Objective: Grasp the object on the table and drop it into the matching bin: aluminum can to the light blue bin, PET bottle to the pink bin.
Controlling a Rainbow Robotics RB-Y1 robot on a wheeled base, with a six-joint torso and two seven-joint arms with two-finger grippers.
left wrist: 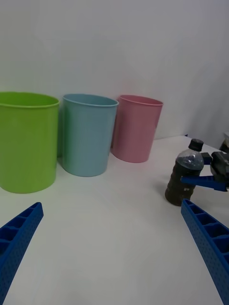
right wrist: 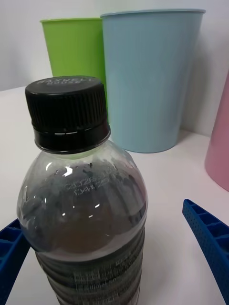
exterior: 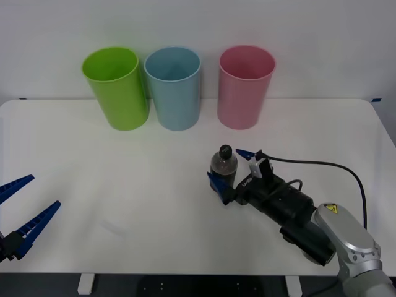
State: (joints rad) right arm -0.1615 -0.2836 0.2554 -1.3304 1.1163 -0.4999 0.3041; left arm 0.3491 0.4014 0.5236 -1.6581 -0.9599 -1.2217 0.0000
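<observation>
I will drop the PET bottle into the pink bin (exterior: pixel 245 86), so next my right gripper will take it by its dark body below the clear shoulder (exterior: pixel 222 177).
The PET bottle (exterior: pixel 223 166) (right wrist: pixel 81 209) (left wrist: pixel 186 176), small and clear with a black cap and dark brown contents, stands upright on the white table (exterior: pixel 124 173), right of centre. My right gripper (exterior: pixel 231 168) (right wrist: pixel 114 257) is open, with one blue finger on each side of the bottle; a gap shows on one side. Behind the bottle the pink bin (exterior: pixel 245 86) (left wrist: pixel 136 128) and the light blue bin (exterior: pixel 173 90) (right wrist: pixel 150 81) stand at the table's far edge. My left gripper (exterior: pixel 28 204) (left wrist: pixel 114 248) hangs open at the near left, holding nothing.
A lime green bin (exterior: pixel 117 90) (left wrist: pixel 26 143) stands left of the light blue one. A black cable (exterior: pixel 328 166) loops from the right wrist over the table's right side. White tabletop stretches between the left gripper and the bottle.
</observation>
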